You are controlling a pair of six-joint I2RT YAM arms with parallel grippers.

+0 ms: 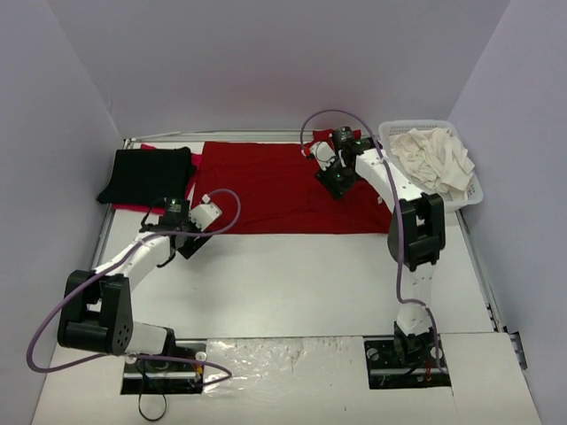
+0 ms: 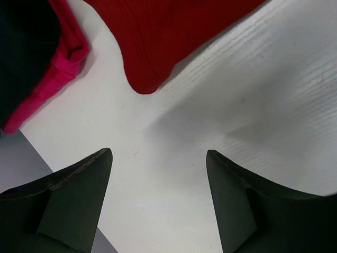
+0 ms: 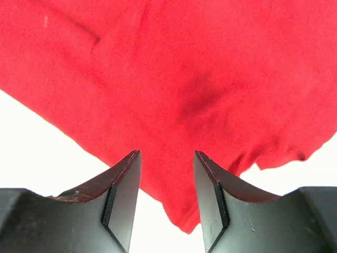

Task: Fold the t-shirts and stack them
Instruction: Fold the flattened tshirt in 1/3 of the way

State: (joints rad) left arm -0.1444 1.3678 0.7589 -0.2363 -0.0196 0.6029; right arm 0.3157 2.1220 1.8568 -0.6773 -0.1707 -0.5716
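My left gripper grabs the dark red t-shirt by its near corner on the folded black t-shirt's side next, to draw it nearer for folding.
A dark red t-shirt [image 1: 283, 188] lies spread flat at the back middle of the table. A folded black t-shirt [image 1: 146, 174] lies at the back left on a bright red one [image 2: 52, 79], whose edge shows. Cream-white t-shirts [image 1: 434, 155] fill the basket. My left gripper [image 1: 188, 242] is open and empty, low over bare table just short of the dark red shirt's near left corner [image 2: 145, 63]. My right gripper [image 1: 337, 180] is open over the dark red shirt's right part. In the right wrist view a point of the shirt [image 3: 184, 79] lies between the fingers [image 3: 167, 153].
The white lattice basket [image 1: 474, 197] stands at the back right against the wall. Grey walls close in the left, back and right sides. The white table [image 1: 292, 283] runs between the shirt and the arm bases, with a plastic sheet [image 1: 283, 354] at its near edge.
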